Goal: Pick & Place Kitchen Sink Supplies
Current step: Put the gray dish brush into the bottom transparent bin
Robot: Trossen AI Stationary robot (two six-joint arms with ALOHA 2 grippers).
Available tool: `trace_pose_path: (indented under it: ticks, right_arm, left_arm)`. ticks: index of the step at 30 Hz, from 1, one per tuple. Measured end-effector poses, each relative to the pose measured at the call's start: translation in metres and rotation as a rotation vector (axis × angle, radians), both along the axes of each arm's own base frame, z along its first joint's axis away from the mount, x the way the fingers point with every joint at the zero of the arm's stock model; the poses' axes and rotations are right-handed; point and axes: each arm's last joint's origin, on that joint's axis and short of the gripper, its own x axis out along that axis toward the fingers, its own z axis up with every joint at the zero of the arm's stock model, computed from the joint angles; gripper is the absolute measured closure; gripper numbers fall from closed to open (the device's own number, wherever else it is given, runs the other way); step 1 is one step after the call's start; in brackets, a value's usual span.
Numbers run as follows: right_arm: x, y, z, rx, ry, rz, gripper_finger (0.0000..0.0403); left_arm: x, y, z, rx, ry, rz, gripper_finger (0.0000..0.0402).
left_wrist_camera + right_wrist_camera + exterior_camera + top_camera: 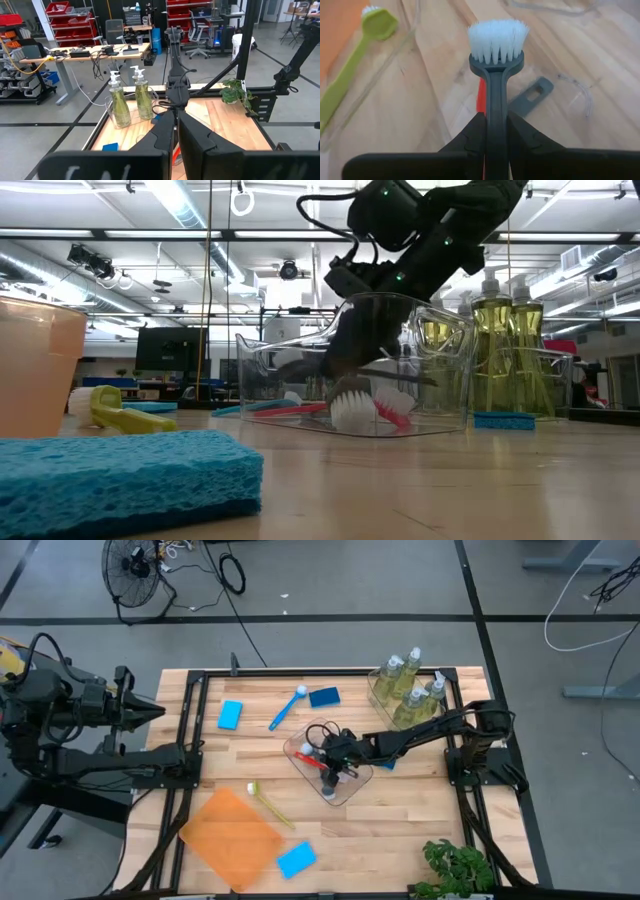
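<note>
The grey brush's bristle head (pixel 328 792) (pixel 498 42) is close over the bottom of the clear tub with brushes, so the robot's right gripper should open.
My right gripper (pixel 333 768) reaches down into a clear tub (pixel 296 755) at mid-table and is shut on a grey brush with white bristles (pixel 497 36). A red brush (pixel 395 415) and another grey handle (pixel 530 97) lie in that tub. On the table lie a blue brush (pixel 288 708), a yellow-green brush (pixel 268 802) and four blue sponges (pixel 231 715) (pixel 324 696) (pixel 297 859). Soap bottles (pixel 405 685) stand in a second clear tub at the far right. My left gripper (pixel 152 710) waits shut beyond the table's left edge. My right gripper (pixel 496 119) pinches the grey brush's handle (pixel 496 97) between its two fingers, just behind the head. The brush runs along the fingers, head pointing out past the fingertips. The fingers slant down from above into the tub. The bristle head (pixel 351 412) hangs low near the tub's floor; whether it touches, I cannot tell.
A deep orange bin (pixel 230 837) stands at the near left. A potted plant (pixel 455 870) stands at the near right corner. Black frame rails (pixel 190 720) run along both table sides. Bare wood lies between the tub and the near edge.
</note>
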Motion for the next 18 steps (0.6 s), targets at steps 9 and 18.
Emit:
trace_pose_path:
  ticks: [9,18]
  right_arm:
    - [0.0004,0.0001,-0.0002,0.000,-0.003,0.000,0.0350]
    - [0.0003,0.0001,-0.0002,0.029,-0.010,-0.031,0.0296]
  left_arm:
    - [0.0000,0.0000,0.0000,0.000,0.000,0.000,0.0374]
    - [0.0000,0.0000,0.0000,0.000,0.000,0.000,0.0374]
